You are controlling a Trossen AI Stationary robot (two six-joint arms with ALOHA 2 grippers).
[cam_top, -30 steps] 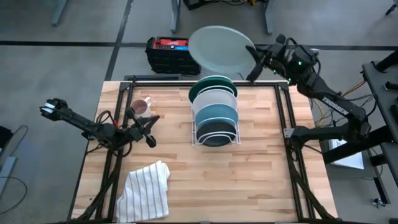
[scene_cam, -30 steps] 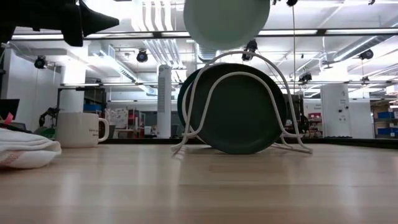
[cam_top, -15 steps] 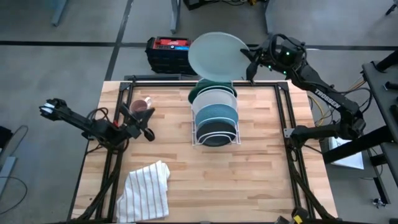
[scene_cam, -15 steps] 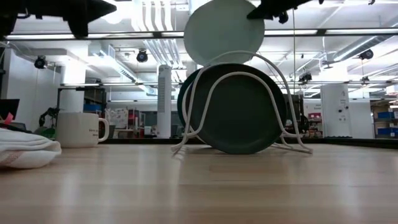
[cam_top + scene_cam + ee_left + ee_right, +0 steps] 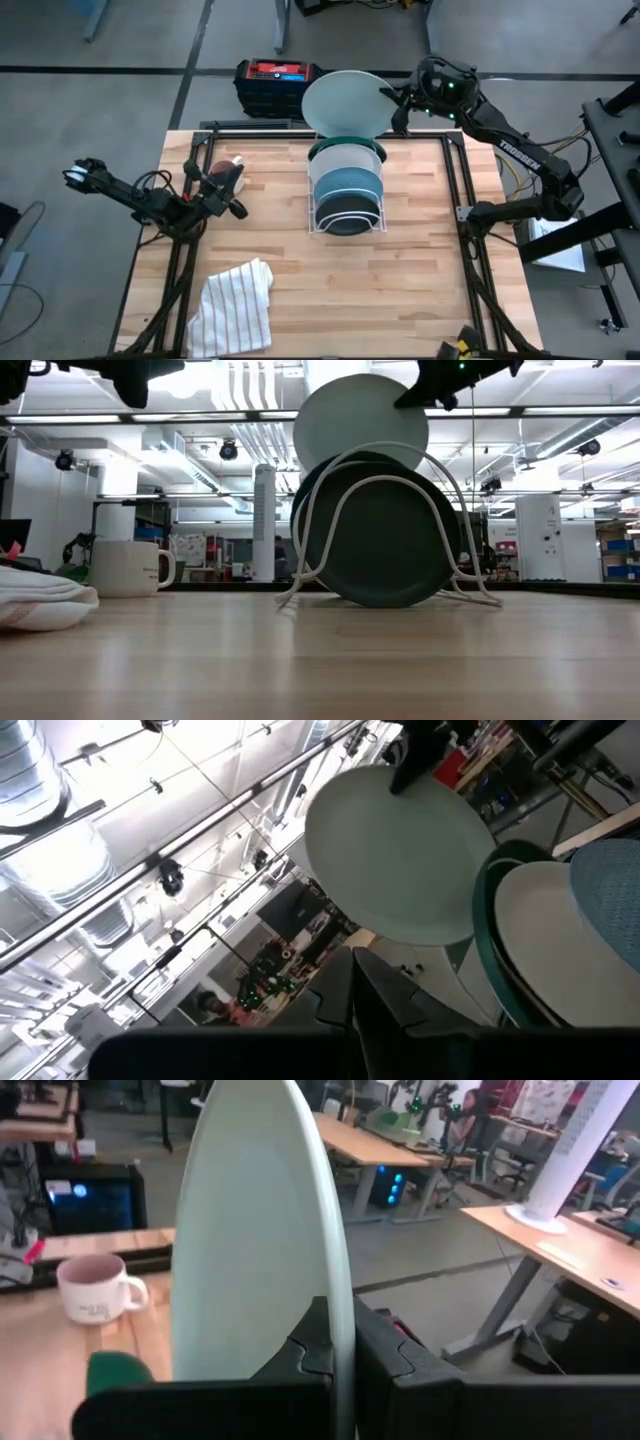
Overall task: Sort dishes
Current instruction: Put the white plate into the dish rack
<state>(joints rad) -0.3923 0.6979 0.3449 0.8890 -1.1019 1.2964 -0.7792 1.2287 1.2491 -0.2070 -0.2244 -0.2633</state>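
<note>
The pale blue plate's lower edge [image 5: 348, 133] is still well above the bottom of the rack, so my right gripper should keep hold of the plate until it is about 12 cm lower, and only then let go.
A pale blue plate [image 5: 340, 100] [image 5: 355, 420] [image 5: 400, 860] hangs over the far end of a white wire rack [image 5: 312, 215] [image 5: 455, 485], held by my right gripper [image 5: 392, 100] [image 5: 342, 1350], which is shut on it. In the low view the plate's lower edge sits behind the rack's top arch; whether they touch is unclear. Several plates stand on edge in the rack: dark green [image 5: 330, 147] farthest, then white [image 5: 345, 160], teal [image 5: 345, 185] and blackish with a pale rim [image 5: 345, 212]. My left gripper [image 5: 228, 200] [image 5: 352, 980] is shut, beside a mug, tipped upward. My right gripper pinches the pale blue plate's rim [image 5: 340, 1280] between its two fingers, one finger on each face. It comes from the table's right side, roughly level. The plate is lifted off the table and stands nearly upright, tilted a little, above the rack's far end.
A pink-lined mug [image 5: 232, 168] [image 5: 125, 567] [image 5: 95, 1290] stands at the table's far left by my left gripper. A white striped cloth [image 5: 235, 305] [image 5: 40, 600] lies crumpled at the near left. A black and red case [image 5: 268, 82] sits beyond the far edge.
My right gripper has come down and toward the table's left and near side, bringing the pale blue plate from high above down to the top of the rack, more upright than before. My left gripper has moved toward the mug and tipped upward.
</note>
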